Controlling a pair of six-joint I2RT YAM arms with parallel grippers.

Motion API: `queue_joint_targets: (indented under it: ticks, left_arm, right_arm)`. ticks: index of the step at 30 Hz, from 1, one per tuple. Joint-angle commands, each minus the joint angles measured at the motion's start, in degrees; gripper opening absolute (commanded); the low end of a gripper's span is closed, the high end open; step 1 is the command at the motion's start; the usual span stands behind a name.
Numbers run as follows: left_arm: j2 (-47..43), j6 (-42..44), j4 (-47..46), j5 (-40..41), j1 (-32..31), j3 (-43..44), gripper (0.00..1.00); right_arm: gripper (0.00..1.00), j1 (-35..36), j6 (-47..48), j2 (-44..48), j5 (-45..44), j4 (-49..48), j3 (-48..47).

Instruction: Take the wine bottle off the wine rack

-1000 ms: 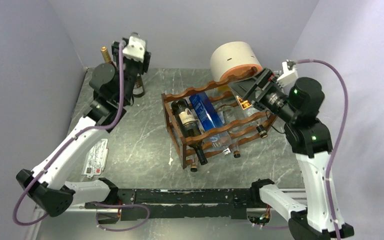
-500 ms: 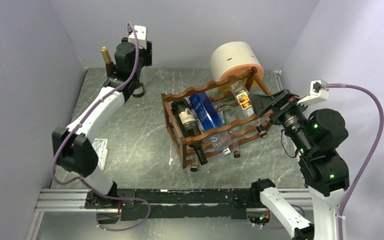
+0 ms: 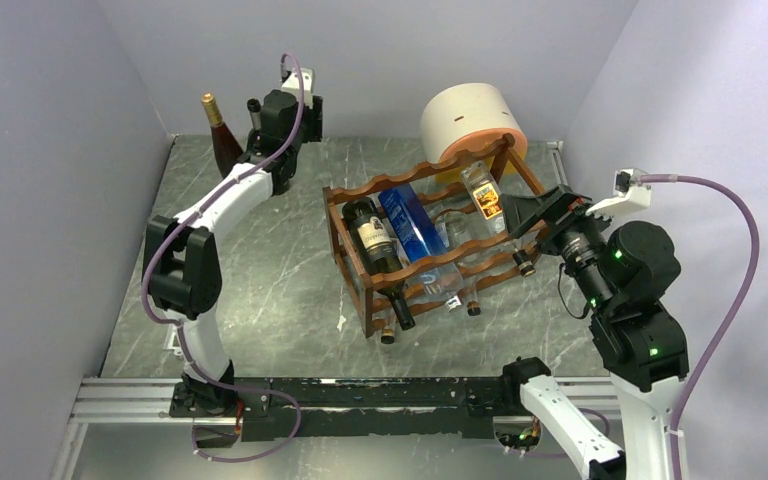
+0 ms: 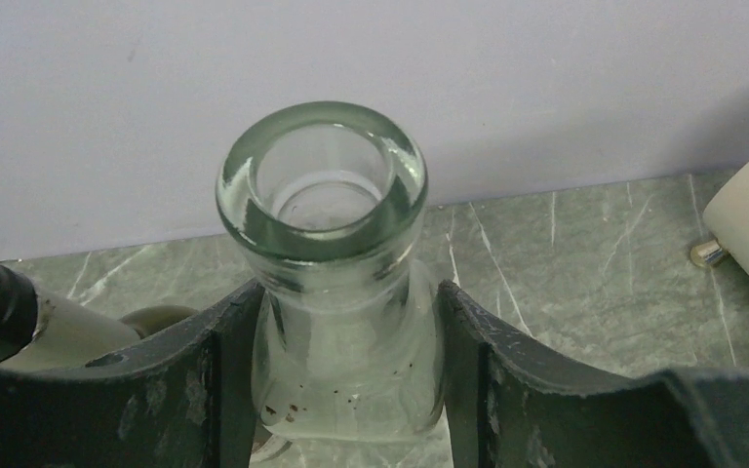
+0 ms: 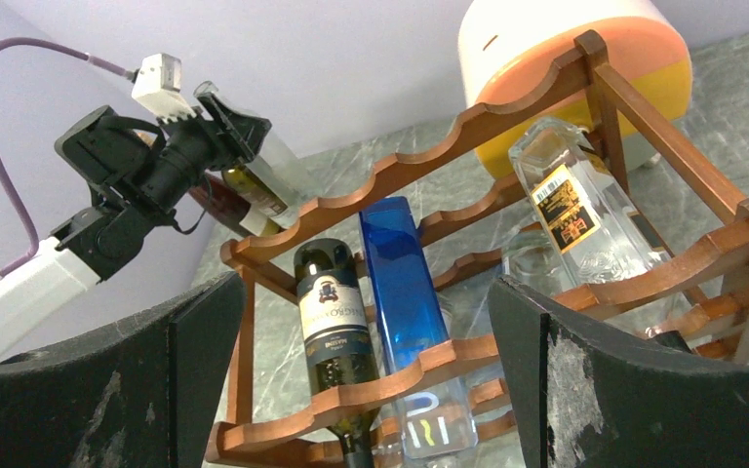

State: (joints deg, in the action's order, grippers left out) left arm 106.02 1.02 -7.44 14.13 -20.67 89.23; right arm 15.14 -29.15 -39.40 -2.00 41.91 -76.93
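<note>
The clear glass bottle would drop from above the table if I opened now, so my left gripper needs to keep holding it and lower it about 9 cm before letting go.
The reddish-brown wine rack (image 3: 380, 186) stands mid-table and also shows in the right wrist view (image 5: 429, 361). A dark wine bottle (image 3: 372, 240) with a cream label lies in its top tier, neck toward me, and is seen in the right wrist view (image 5: 332, 312). My right gripper (image 3: 528, 210) is open and empty at the rack's right end, clear of the bottles (image 5: 361, 292). My left gripper (image 3: 263, 118) is at the back left, shut on the neck of a clear glass bottle (image 4: 336, 292).
A blue bottle (image 3: 410, 222) and a clear bottle with an orange label (image 3: 485, 200) also lie in the rack. A white-and-orange cylinder (image 3: 470, 120) stands behind the rack. A dark bottle with a gold top (image 3: 220, 135) stands at the back left corner.
My right gripper has drawn back from over the rack's right end to beside it. My left arm has stretched toward the back wall with the clear bottle.
</note>
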Motion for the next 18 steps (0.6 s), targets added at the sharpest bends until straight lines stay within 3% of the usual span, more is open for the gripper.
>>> queue_joint_targets:
  ticks: [1,18]
  left_arm:
    - [0.05,-2.80,-9.60,-2.01,1.35,1.08,0.07]
    - [6.74,-5.11,-13.30,-4.95,3.09,-0.64,0.07]
  right_arm:
    - [1.00,0.34,1.67,0.96,-1.98,-0.43,0.72]
    - [1.00,0.33,1.50,2.05,-2.22,-1.11,3.13]
